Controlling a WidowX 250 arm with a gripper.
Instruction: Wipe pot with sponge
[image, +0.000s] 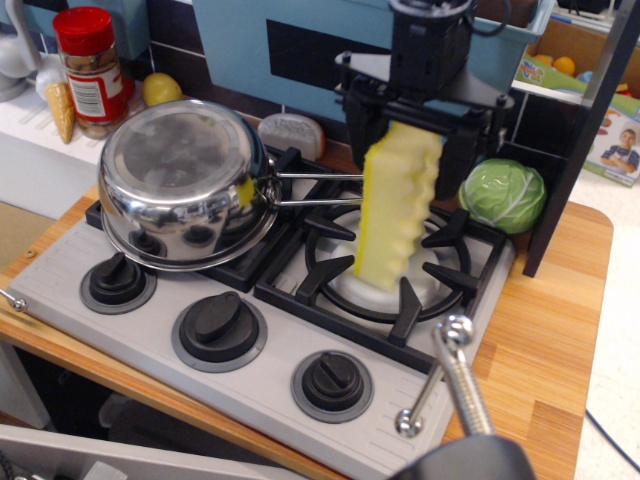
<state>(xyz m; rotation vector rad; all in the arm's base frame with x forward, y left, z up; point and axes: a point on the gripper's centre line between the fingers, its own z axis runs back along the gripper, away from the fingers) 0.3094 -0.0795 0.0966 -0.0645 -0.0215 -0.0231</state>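
Observation:
The gripper already holds the pale yellow sponge by its top end (410, 148), so that the sponge's free length is left to wipe the pot (183, 180).
The pot (183, 180) lies upside down on the stove's left burner, shiny steel, with its wire loop handle (310, 189) pointing right. The sponge (398, 217), pale yellow with wavy ridges, hangs on end over the right burner grate (440, 268), in front of the handle's tip. My gripper (413, 162) is directly over the sponge's top end. Its black fingers (362, 128) hang on either side of the sponge's upper part, with the foam held between them. The gripper is closed on the sponge and holds it.
A small grey oval pad (291, 133) lies behind the pot handle. A green cabbage (503, 194) sits right of the sponge. A red-lidded jar (90, 70), a cone (61, 110) and a lemon (161, 88) stand at the back left. Three black knobs (219, 326) line the stove front.

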